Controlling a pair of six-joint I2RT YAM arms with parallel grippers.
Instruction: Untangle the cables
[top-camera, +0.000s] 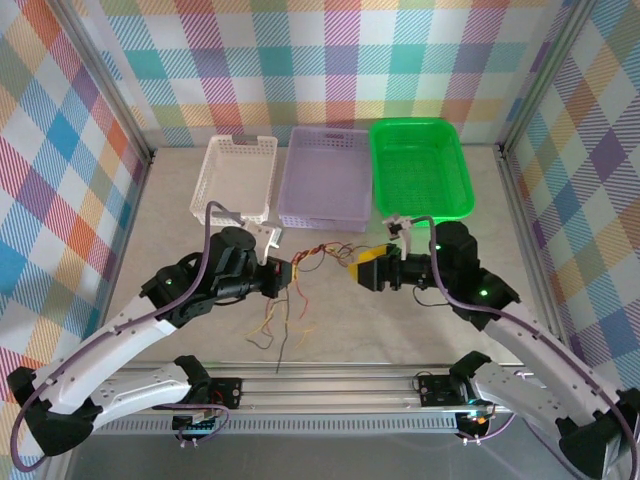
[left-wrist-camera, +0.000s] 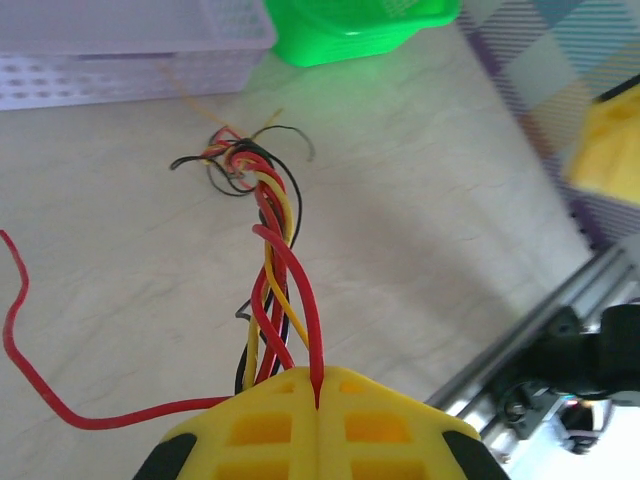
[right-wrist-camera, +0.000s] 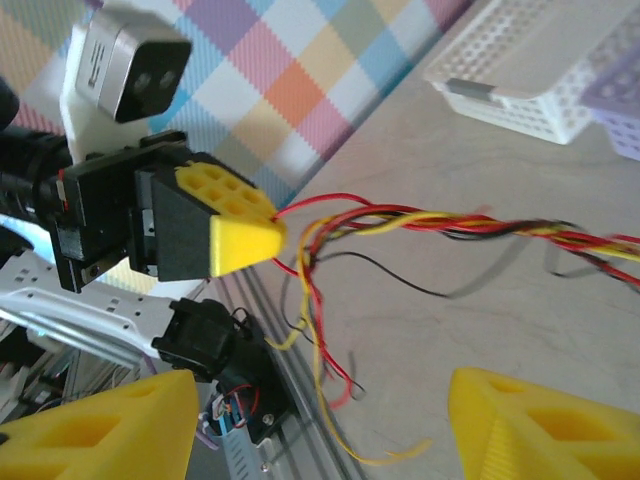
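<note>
The right gripper grabs at the twisted strand (right-wrist-camera: 450, 222) of cables next, right beside my left gripper, to untangle the strand by pulling.
The cables (top-camera: 318, 255) are thin red, yellow and black wires twisted into one strand that hangs above the table between the two grippers. Loose ends (top-camera: 275, 325) trail toward the front rail. My left gripper (left-wrist-camera: 318, 388) is shut, and a red cable (left-wrist-camera: 300, 290) runs into the seam between its yellow fingers. The other cables (left-wrist-camera: 268, 215) pass down beside that gripper. My right gripper (right-wrist-camera: 320, 430) stands open with its yellow fingers (right-wrist-camera: 100, 430) wide apart and nothing between them. The twisted strand (right-wrist-camera: 450, 222) lies beyond it, running to the left gripper (right-wrist-camera: 240, 235).
A white basket (top-camera: 235, 178), a purple basket (top-camera: 325, 175) and a green basket (top-camera: 420, 168) stand in a row at the back of the table. An aluminium rail (top-camera: 340, 385) runs along the front edge. The two grippers (top-camera: 280, 272) (top-camera: 360, 268) face each other at mid-table.
</note>
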